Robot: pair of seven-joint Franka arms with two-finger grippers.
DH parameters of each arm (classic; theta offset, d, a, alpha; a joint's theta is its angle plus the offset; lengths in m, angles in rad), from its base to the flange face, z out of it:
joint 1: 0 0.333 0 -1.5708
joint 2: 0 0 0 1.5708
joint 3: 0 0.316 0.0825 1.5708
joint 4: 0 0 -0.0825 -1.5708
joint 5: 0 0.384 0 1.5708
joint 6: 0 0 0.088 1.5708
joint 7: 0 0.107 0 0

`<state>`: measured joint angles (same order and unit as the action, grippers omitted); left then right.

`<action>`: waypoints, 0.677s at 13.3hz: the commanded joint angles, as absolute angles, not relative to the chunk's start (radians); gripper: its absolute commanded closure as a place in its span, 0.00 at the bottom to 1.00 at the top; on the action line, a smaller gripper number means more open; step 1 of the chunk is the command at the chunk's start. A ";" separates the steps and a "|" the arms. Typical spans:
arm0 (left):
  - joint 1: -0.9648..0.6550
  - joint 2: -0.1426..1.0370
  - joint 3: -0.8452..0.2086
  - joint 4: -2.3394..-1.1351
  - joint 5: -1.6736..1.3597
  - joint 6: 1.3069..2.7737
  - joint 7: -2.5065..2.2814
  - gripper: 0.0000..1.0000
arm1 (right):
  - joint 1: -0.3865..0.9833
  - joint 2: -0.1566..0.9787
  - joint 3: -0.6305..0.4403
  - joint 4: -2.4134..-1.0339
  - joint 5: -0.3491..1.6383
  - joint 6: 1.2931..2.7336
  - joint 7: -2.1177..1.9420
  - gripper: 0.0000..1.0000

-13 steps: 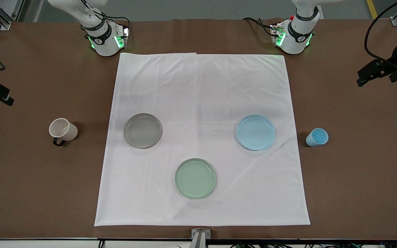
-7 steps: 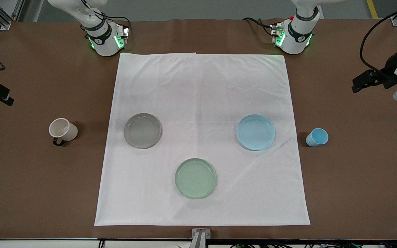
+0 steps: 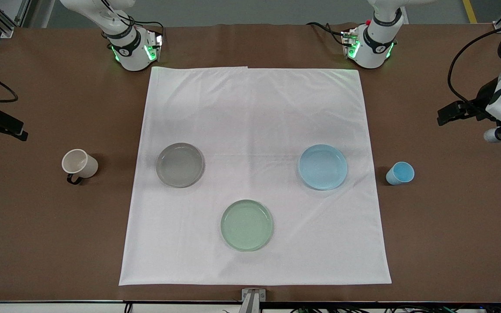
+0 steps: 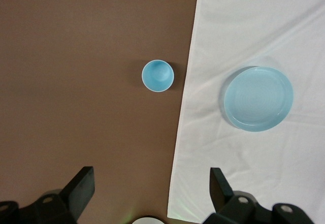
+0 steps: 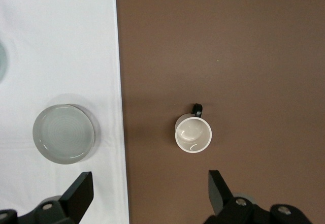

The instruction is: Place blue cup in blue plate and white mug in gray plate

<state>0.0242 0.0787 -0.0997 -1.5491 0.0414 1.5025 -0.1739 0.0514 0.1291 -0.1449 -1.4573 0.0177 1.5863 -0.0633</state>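
Observation:
My left gripper is to grab the cup by its rim (image 3: 400, 162) next, and then the cup will go in the blue plate (image 3: 322, 167).
The blue cup (image 3: 400, 173) (image 4: 157, 75) stands upright on the bare brown table, beside the blue plate (image 3: 322, 167) (image 4: 258, 98) on the white cloth. At the right arm's end the white mug (image 3: 79, 164) (image 5: 193, 133) stands upright on the brown table, its black handle (image 5: 197, 109) showing, beside the gray plate (image 3: 180, 164) (image 5: 64, 132). My left gripper (image 3: 447, 116) (image 4: 151, 188) hangs open and empty over the brown table at the cloth's edge, apart from the cup. My right gripper (image 3: 15, 130) (image 5: 150, 191) hangs open and empty over the brown table, apart from the mug.
A pale green plate (image 3: 246, 224) lies on the white cloth (image 3: 255, 108), nearer the front camera than the other two plates. The two arm bases (image 3: 133, 50) (image 3: 372, 45) stand just past the cloth's edge farthest from the front camera. Cables trail from both wrists.
The left gripper has come in from the table's end and down toward the blue cup. The right gripper has shifted a little toward the white mug. Cups and plates have not moved.

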 commanded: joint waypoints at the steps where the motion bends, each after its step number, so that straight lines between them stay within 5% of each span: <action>1: 0.040 0.087 -0.100 -1.638 0.038 1.589 -0.166 0.00 | 0.020 0.190 -0.146 -1.451 0.003 1.580 -0.060 0.00; 5: 0.090 0.121 -0.101 -1.862 0.035 1.875 -0.179 0.00 | -0.047 0.345 -0.144 -1.504 0.015 1.704 -0.121 0.00; 9: 0.118 0.214 -0.100 -1.992 0.037 2.135 -0.179 0.01 | -0.092 0.380 -0.143 -1.724 0.020 2.015 -0.121 0.00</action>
